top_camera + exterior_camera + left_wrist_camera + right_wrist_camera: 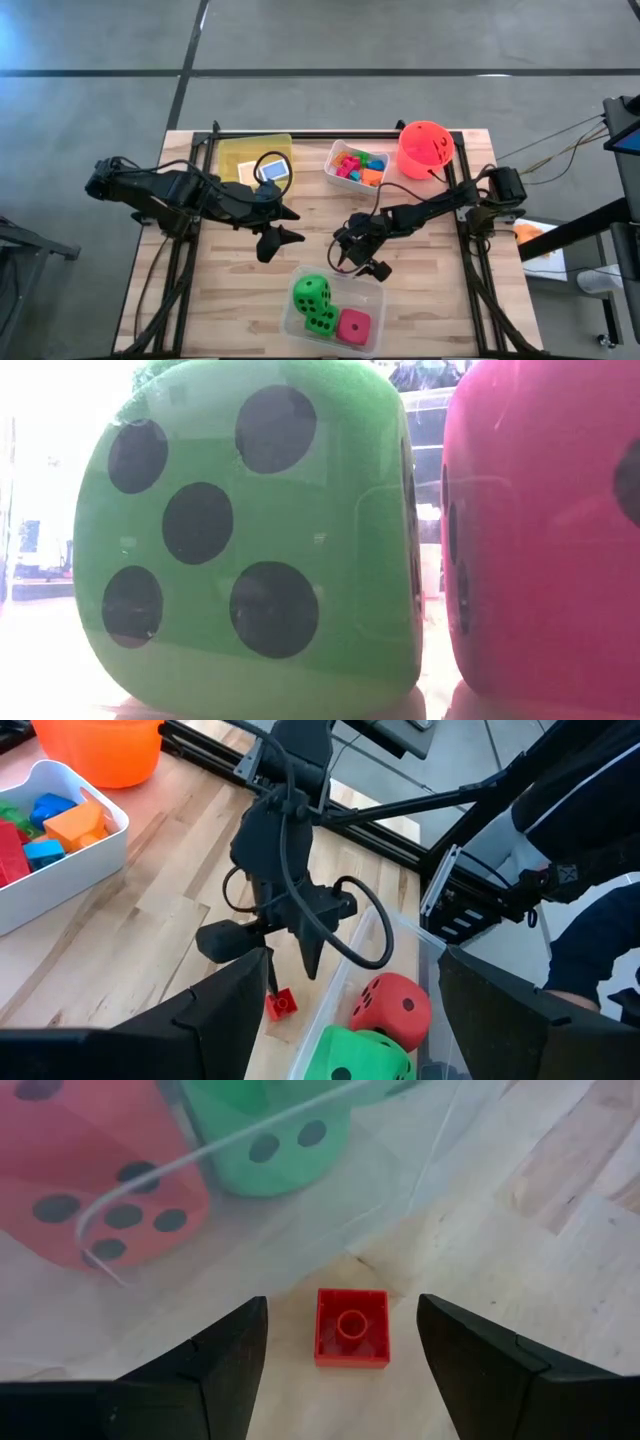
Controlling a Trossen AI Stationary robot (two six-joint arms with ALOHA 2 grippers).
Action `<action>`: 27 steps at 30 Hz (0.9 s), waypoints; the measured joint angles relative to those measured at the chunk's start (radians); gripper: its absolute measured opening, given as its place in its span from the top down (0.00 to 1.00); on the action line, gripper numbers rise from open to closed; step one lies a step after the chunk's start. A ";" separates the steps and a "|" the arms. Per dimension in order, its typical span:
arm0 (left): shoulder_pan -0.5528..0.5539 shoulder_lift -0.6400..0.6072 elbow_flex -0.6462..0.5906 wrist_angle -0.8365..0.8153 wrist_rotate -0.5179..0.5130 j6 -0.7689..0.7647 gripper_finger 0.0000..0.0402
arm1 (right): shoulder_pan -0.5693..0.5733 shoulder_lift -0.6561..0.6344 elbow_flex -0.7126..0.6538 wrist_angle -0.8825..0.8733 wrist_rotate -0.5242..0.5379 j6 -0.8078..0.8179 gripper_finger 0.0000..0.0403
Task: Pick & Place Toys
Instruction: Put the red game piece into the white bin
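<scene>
The brick's sides lie below my right gripper's fingers, down on the wood, so it lowers first and only then closes on the red brick (352, 1327).
A small red brick (352, 1327) lies flat on the wooden table, just outside the clear tub's (372, 300) wall. It also shows in the left wrist view (281, 1004). My right gripper (342, 1360) is open and points down over the brick, one finger on either side, apart from it. It also shows in the high view (360, 260). My left gripper (282, 230) is open and empty at the table's middle, left of the right gripper. Two green dice (314, 303) and a pink die (353, 326) rest in the clear tub.
A yellow tub (240, 152) with flat tiles stands at the far left. A white tub (335, 160) of coloured blocks and an orange bucket (425, 148) stand at the far right. The low view is filled by a green die (250, 530) and the pink die (545, 530).
</scene>
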 joint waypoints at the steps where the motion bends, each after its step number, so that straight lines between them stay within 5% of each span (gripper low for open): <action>1: 0.000 0.000 0.000 0.000 0.000 0.000 0.30 | 0.000 0.007 0.000 0.004 0.001 0.000 0.38; 27: 0.000 0.000 0.000 -0.004 0.000 0.032 0.30 | 0.038 0.118 -0.001 0.099 0.132 0.012 0.38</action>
